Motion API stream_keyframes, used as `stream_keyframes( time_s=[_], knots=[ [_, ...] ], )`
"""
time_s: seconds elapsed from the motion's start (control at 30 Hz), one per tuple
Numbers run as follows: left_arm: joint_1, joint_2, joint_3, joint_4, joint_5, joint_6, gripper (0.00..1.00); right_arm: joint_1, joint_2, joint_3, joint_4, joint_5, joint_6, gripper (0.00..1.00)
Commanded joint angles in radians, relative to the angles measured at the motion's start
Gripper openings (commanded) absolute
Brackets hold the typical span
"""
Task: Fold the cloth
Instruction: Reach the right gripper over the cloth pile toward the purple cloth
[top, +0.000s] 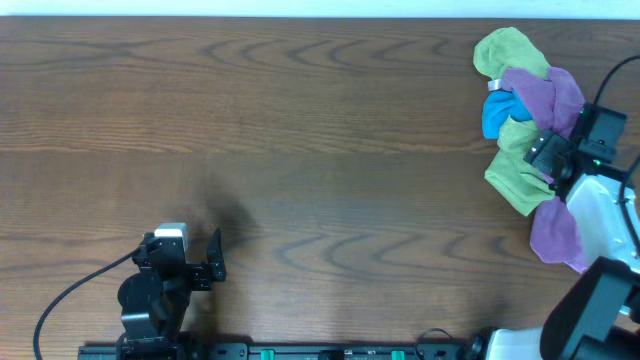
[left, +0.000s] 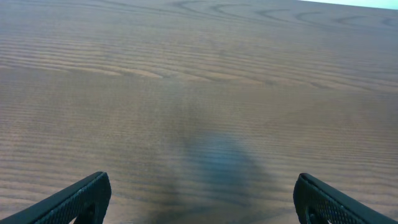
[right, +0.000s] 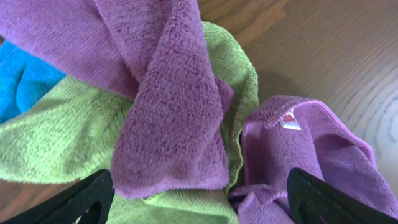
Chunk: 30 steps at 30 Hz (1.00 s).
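Next, my right gripper grabs the cloth by its draped fold's lower edge (right: 173, 178), to leave the mauve cloth's body free to spread for folding.
The cloth (right: 168, 106), mauve, drapes as a thick fold over the heap of cloths at the table's far right (top: 540, 95). My right gripper (right: 202, 196) hangs low over that heap (top: 545, 157), open. Its jaws straddle the mauve fold's lower edge and a green cloth (right: 68, 137) beneath, without pinching either. My left gripper (left: 202, 199) is open over bare wood near the front left (top: 190, 260), with nothing between its fingers.
A bluer lavender cloth (right: 311, 155) with a white tag (right: 290, 119) (top: 555, 235) lies just right of the mauve fold and trails out under my right arm. A blue cloth (top: 495, 115) and green cloths (top: 510, 50) share the heap. The wooden table (top: 300, 130) spreads out to the left.
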Motion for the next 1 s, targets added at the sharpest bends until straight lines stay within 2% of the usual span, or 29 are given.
stream_keyframes(
  time_s=[0.0,0.2,0.53,0.63,0.8,0.93,0.97],
  knots=[
    [0.006,-0.006,-0.016,-0.001,0.0,-0.011,0.95,-0.033,0.027,0.016,0.012,-0.069,0.027,0.89],
    [0.006,-0.006,-0.016,-0.001,0.0,-0.011,0.95,-0.058,0.054,0.016,0.041,-0.147,0.027,0.9],
    [0.006,-0.006,-0.016,-0.001,0.0,-0.011,0.95,-0.058,0.117,0.016,0.103,-0.231,0.027,0.83],
    [0.006,-0.006,-0.016,-0.001,0.0,-0.011,0.95,-0.059,0.125,0.016,0.115,-0.231,0.027,0.68],
    [0.006,-0.006,-0.016,-0.001,0.0,-0.011,0.95,-0.058,0.108,0.02,0.126,-0.225,0.013,0.3],
    [0.006,-0.006,-0.016,-0.001,0.0,-0.011,0.95,-0.057,0.026,0.028,0.125,-0.215,-0.016,0.06],
    [0.006,-0.006,-0.016,-0.001,0.0,-0.011,0.95,-0.057,-0.002,0.028,0.12,-0.215,-0.016,0.03]
  ],
)
